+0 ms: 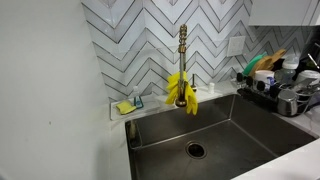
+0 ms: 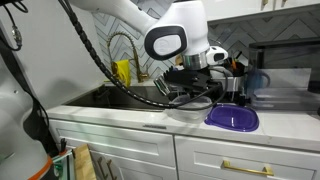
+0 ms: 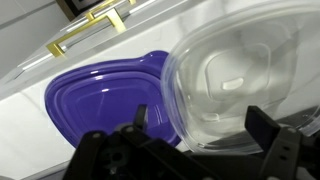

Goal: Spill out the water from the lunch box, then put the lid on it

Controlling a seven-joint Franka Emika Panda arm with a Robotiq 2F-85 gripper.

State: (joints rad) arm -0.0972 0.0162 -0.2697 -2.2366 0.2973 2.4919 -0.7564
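My gripper grabs the lunch box rim beside the purple lid next, which leaves the opposite rim free for spilling.
The lunch box (image 3: 230, 80) is a large clear plastic container that fills the right of the wrist view. In an exterior view it (image 2: 195, 103) sits on the white counter beside the sink, under the wrist. The purple lid (image 3: 90, 100) lies flat on the counter right next to it, partly under its rim, and also shows in an exterior view (image 2: 232, 118). My gripper (image 3: 200, 125) is open, with its fingers wide apart on either side of the box's near rim. It hangs just above the box (image 2: 198, 85). I cannot tell whether there is water in the box.
The steel sink (image 1: 250, 130) has a drain (image 1: 195, 150) and a faucet (image 1: 183, 50) with yellow gloves (image 1: 182, 92) draped over it. A loaded dish rack (image 1: 285, 95) stands beside the sink. A sponge (image 1: 125, 106) sits on the back ledge. Gold drawer handles (image 3: 90, 32) run below the counter edge.
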